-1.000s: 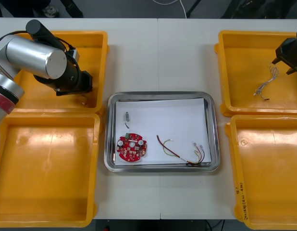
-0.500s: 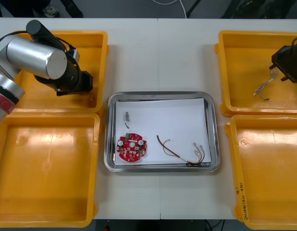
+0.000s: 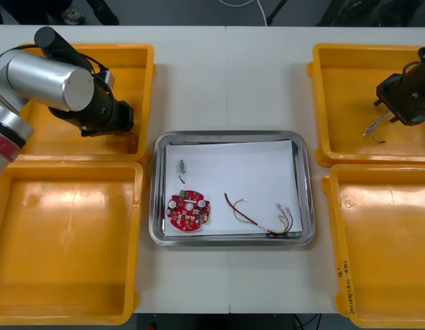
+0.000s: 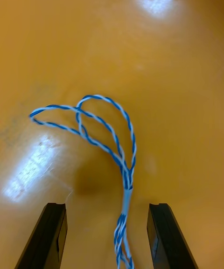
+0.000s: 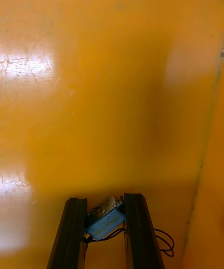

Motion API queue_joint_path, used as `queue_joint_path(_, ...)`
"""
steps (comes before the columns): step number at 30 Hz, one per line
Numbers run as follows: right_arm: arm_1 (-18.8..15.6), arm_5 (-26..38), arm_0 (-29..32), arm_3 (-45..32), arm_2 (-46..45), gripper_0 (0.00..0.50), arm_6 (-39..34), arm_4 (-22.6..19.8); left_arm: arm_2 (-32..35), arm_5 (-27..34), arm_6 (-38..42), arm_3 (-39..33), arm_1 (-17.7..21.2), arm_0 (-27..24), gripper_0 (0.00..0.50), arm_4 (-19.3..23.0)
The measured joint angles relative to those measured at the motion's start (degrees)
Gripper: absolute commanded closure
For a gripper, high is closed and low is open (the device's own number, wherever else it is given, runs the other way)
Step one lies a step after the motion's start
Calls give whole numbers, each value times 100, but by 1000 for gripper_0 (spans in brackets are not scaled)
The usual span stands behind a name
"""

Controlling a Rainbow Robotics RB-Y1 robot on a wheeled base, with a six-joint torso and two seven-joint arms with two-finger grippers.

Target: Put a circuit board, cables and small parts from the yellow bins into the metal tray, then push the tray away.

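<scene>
The cable's end spreads out into loose loops, so the right gripper needs to grab the cable next by its gathered, bound middle to put it into the metal tray.
My left gripper (image 3: pixel 124 118) is low in the far left yellow bin (image 3: pixel 58 141), close to the bin's right wall. It is shut on a small part (image 5: pixel 105 219) with a blue body and thin black wires, which sits between the fingers (image 5: pixel 73 231). My right gripper (image 3: pixel 393 104) hangs open in the far right yellow bin (image 3: pixel 350 75), over a twisted blue and white cable (image 3: pixel 373 128). That cable (image 4: pixel 122 175) runs between the open fingers (image 4: pixel 167 236). The metal tray (image 3: pixel 230 135), white inside, holds a round red circuit board (image 3: pixel 189 211), a small metal part (image 3: pixel 182 166) and a red and yellow cable (image 3: pixel 257 216).
Two more yellow bins lie at the near left (image 3: pixel 68 240) and near right (image 3: pixel 388 240). Bare table stretches beyond the tray between the far bins.
My left gripper has shut on the small part. The right arm has moved left and lower in its bin, over the blue and white cable.
</scene>
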Motion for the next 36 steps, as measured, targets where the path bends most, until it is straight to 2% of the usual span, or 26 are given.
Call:
queue_joint_path(4,2,-211,0,288,0,0,0,9,168,205,-2,0,0,1,500,9)
queue_joint_path(12,2,-255,-9,334,-29,0,0,75,533,849,-19,-168,22,1,500,11)
queue_joint_path(13,2,-273,-12,346,-29,158,0,75,568,928,-26,-227,29,1,500,11)
queue_joint_path(14,2,-291,-13,361,-29,395,0,75,599,1004,-33,-288,36,1,500,11)
queue_joint_path(17,2,-378,-13,403,-29,483,0,74,690,1244,-95,-518,72,0,500,5)
queue_joint_path(19,2,-437,-13,409,-29,500,0,64,737,1402,-154,-642,101,-1,500,-3)
queue_joint_path(26,2,-483,-13,410,-29,500,0,55,999,2069,-157,-1122,125,-12,500,-120)
queue_joint_path(32,2,-479,-13,394,-29,500,-1,57,1159,2752,-157,-1581,125,-77,500,-399)
queue_joint_path(34,1,-396,-13,330,-29,500,-1,70,1163,2946,-157,-1733,125,-95,500,-417)
queue_joint_path(36,1,-27,-10,125,-29,500,-1,113,1164,3139,-157,-1886,125,-117,500,-418)
